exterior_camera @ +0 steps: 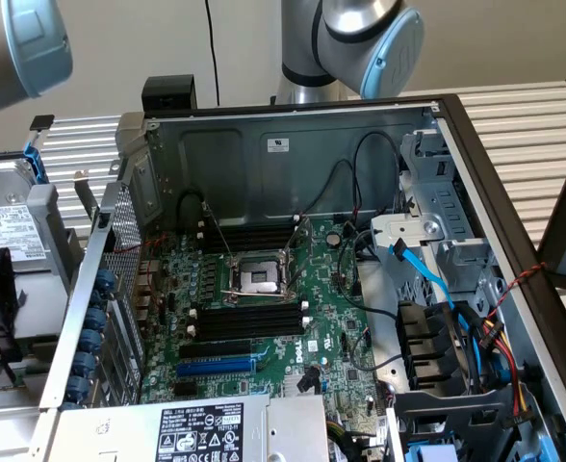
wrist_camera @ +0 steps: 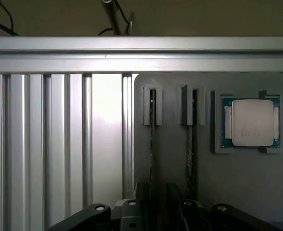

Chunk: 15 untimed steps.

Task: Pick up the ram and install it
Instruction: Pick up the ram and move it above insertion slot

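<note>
The gripper grabs the ram stick by its open middle part (wrist_camera: 151, 186) next, since the grey bracket (wrist_camera: 152, 105) hugs the ram stick's end on both sides.
Two ram sticks stand on edge in a grey holder (wrist_camera: 173, 159), each seen as a thin dark strip: one (wrist_camera: 152, 144) and a second (wrist_camera: 192, 144) beside it. My gripper (wrist_camera: 158, 209) hangs over the near end of the first stick, open, with its fingers (wrist_camera: 141, 202) on either side of that strip and nothing held. In the exterior view the open computer case shows the green motherboard (exterior_camera: 307, 361) with empty black memory slots (exterior_camera: 247, 320) on both sides of the CPU socket (exterior_camera: 261, 279).
A CPU chip (wrist_camera: 251, 122) sits in its own recess of the grey holder. Ribbed aluminium rails (wrist_camera: 45, 144) run beside the holder. Inside the case are blue and black cables (exterior_camera: 456, 318), a drive cage (exterior_camera: 437, 183) and a power supply (exterior_camera: 196, 428). The arm's base (exterior_camera: 307, 48) stands behind the case.
</note>
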Tool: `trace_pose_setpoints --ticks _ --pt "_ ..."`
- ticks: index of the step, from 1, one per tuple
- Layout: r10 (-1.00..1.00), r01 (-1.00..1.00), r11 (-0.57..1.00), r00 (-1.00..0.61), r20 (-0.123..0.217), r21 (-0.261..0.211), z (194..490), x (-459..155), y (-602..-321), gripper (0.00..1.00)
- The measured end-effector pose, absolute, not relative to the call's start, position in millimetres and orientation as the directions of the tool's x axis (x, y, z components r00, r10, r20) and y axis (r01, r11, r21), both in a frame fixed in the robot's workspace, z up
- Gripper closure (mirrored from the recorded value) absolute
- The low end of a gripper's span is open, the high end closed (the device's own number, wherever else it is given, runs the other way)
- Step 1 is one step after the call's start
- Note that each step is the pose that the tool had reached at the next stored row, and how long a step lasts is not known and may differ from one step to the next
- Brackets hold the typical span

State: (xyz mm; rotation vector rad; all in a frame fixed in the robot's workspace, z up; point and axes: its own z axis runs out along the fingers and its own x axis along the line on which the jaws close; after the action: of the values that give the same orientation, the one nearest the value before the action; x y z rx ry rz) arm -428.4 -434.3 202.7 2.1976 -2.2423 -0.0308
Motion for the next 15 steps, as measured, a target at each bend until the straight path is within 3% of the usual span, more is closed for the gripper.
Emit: trace_pose_setpoints --ticks 10,13,14,15 --pt "-1.000 -1.000 0.020 -0.020 -0.017 0.015 202.0 -428.4 -434.4 0.67" --pt "-1.000 -1.000 0.020 -0.020 -0.017 0.015 202.0 -428.5 -434.4 0.69" --pt "-1.000 -1.000 0.020 -0.020 -0.017 0.015 202.0 -428.5 -434.4 0.76" --pt "-1.000 -1.000 0.020 -0.020 -0.017 0.015 202.0 -428.5 -434.4 0.76"
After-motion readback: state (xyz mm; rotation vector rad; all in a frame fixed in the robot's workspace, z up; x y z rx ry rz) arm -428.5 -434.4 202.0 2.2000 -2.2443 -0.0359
